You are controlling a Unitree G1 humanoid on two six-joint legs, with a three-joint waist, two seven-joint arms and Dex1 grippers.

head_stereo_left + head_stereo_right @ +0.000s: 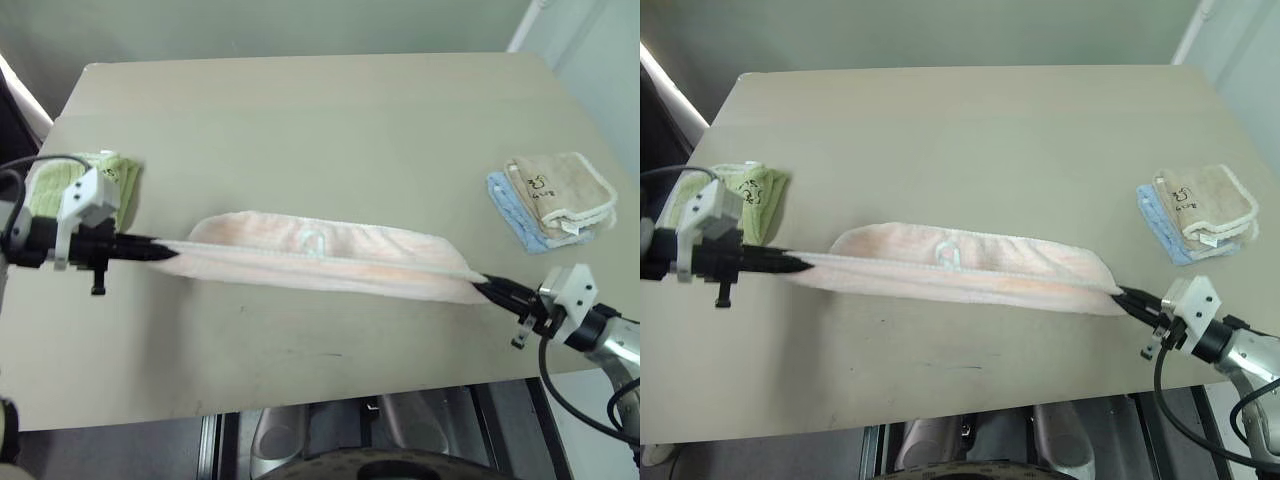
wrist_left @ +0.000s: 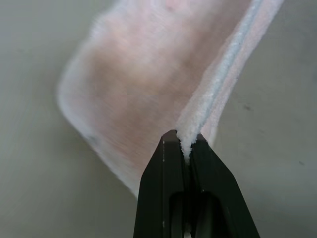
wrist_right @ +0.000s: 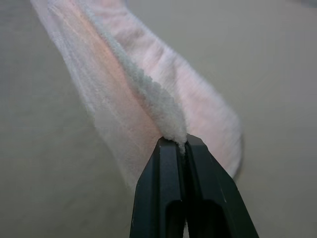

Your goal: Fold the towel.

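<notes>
I need to keep holding the towel with my right gripper and move about 7 cm toward the towel's far edge (image 1: 375, 224) and about 2 cm down, until its held hem meets that edge, before I let go. The towel's held hem (image 1: 375, 264) still hangs short of that edge, and the loop shows.
The pale pink towel (image 1: 325, 258) hangs stretched in a long band across the middle of the table, sagging slightly, with its small white loop (image 1: 314, 241) facing up. My left gripper (image 1: 165, 249) is shut on the towel's left corner, and in the left wrist view (image 2: 185, 144) its black fingers pinch the hem. My right gripper (image 1: 484, 286) is shut on the right corner; the right wrist view (image 3: 178, 143) shows the edge clamped between its fingers. The far fold rests on the tabletop.
A green towel (image 1: 108, 183) lies at the table's left edge, just behind my left hand. A cream towel (image 1: 558, 190) sits on a blue one (image 1: 509, 205) at the right. The beige table (image 1: 320, 110) has bare surface beyond the pink towel; its front edge is close below.
</notes>
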